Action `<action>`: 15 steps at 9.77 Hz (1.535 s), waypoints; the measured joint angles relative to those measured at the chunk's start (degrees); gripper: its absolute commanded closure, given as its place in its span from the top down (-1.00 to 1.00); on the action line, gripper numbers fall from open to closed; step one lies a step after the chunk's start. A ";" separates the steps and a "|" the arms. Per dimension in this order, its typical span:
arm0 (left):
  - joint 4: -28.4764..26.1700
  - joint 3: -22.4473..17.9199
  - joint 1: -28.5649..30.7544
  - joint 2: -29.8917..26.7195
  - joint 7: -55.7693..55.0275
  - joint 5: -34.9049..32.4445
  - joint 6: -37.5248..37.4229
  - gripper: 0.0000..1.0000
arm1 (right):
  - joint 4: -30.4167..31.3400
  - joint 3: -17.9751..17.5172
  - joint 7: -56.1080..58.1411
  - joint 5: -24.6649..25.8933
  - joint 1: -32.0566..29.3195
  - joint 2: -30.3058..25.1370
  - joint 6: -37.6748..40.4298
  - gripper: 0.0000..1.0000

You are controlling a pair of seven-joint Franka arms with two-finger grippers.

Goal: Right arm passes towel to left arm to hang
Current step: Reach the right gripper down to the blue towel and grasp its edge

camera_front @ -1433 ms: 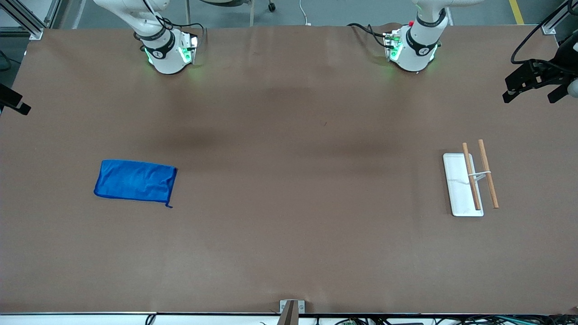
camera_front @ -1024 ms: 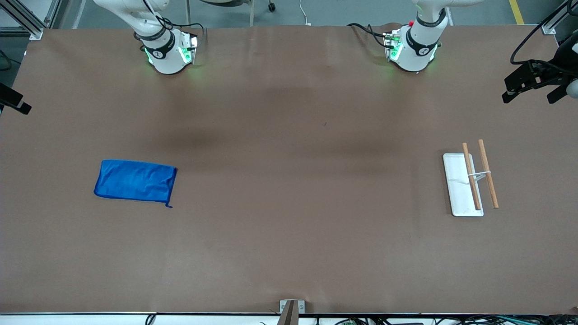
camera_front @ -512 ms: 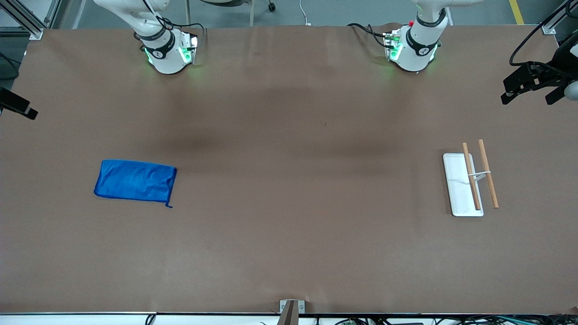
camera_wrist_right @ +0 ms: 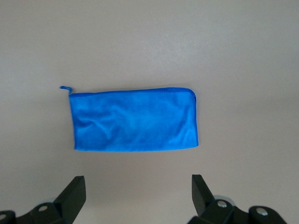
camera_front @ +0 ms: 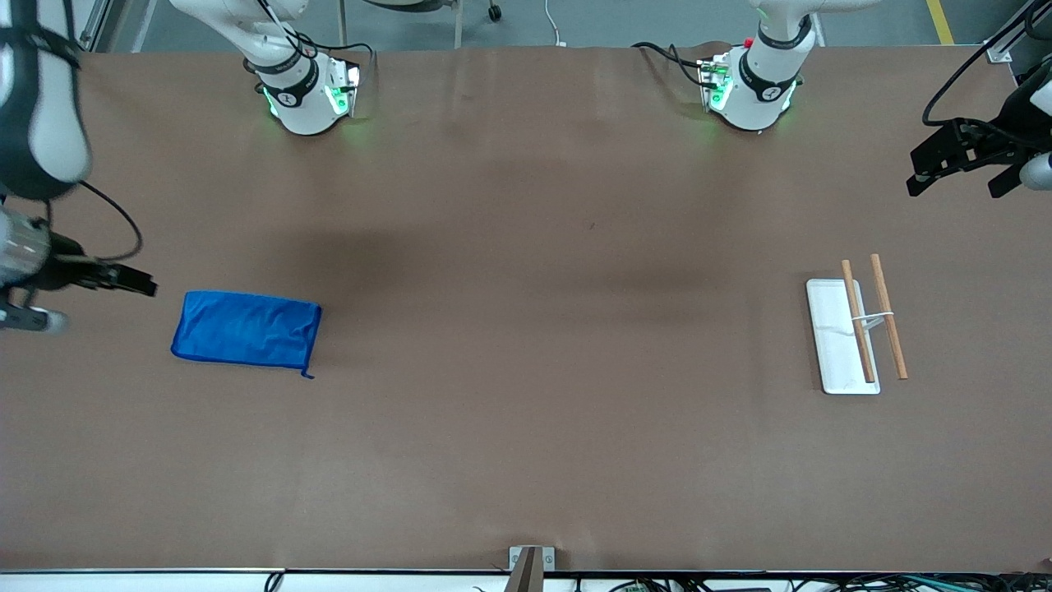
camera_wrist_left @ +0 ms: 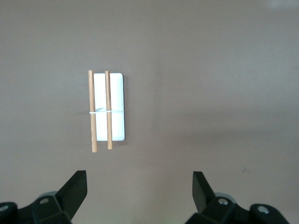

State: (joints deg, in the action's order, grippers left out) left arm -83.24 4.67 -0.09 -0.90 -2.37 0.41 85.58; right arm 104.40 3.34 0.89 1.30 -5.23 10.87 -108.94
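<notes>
My right gripper will next grab the blue towel by its long edge [camera_front: 255,297] opposite the loop. Then it can pass the towel to the left arm [camera_front: 1026,128].
The towel [camera_front: 246,330] is a bright blue cloth lying flat on the brown table toward the right arm's end, with a small loop [camera_wrist_right: 64,87] at one corner. My right gripper [camera_wrist_right: 138,186] hangs open and empty in the air beside the towel [camera_wrist_right: 134,120], over the table's edge at the right arm's end, where the front view shows that gripper [camera_front: 86,300] too. My left gripper [camera_wrist_left: 139,186] is also open and empty. It hovers over the left arm's end of the table [camera_front: 962,179], apart from the rack.
A rack stands toward the left arm's end: a white tray [camera_front: 834,345] carrying two wooden rods [camera_front: 889,316] joined by a white crosspiece. In the left wrist view the tray [camera_wrist_left: 117,106] and the rods [camera_wrist_left: 92,112] show whole. A metal bracket [camera_front: 530,559] sits at the table's near edge.
The right arm has swung into view and its gripper has come down close beside the towel. The left gripper has drifted slightly inward. The towel and rack have not moved.
</notes>
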 measured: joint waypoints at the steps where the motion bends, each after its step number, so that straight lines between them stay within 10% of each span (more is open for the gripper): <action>1: 0.83 -0.13 0.28 0.53 0.00 0.00 0.00 0.98 | 2.58 0.00 0.14 0.11 0.04 1.84 -4.41 1.00; 6: 1.12 -0.21 0.44 0.64 0.43 0.00 -0.07 0.98 | 14.75 0.04 3.45 0.64 0.12 12.62 -31.50 1.00; 11: 1.13 0.07 0.37 0.69 1.02 0.27 -0.08 0.98 | 16.70 0.10 5.26 0.75 -0.11 16.79 -37.89 0.83; 13: 1.00 0.06 0.39 0.82 2.83 0.30 -0.22 0.98 | 18.99 -0.02 5.28 0.73 -0.11 16.86 -40.11 -0.73; 15: 0.89 0.04 0.40 1.04 4.44 0.30 -0.30 0.99 | 19.27 -0.11 5.28 0.69 -0.15 16.59 -40.52 -1.00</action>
State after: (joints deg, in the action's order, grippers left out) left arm -82.35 4.71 0.31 0.14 2.06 0.71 85.27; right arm 123.68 3.23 6.17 1.99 -5.38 27.46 -149.45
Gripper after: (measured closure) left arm 0.004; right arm 0.370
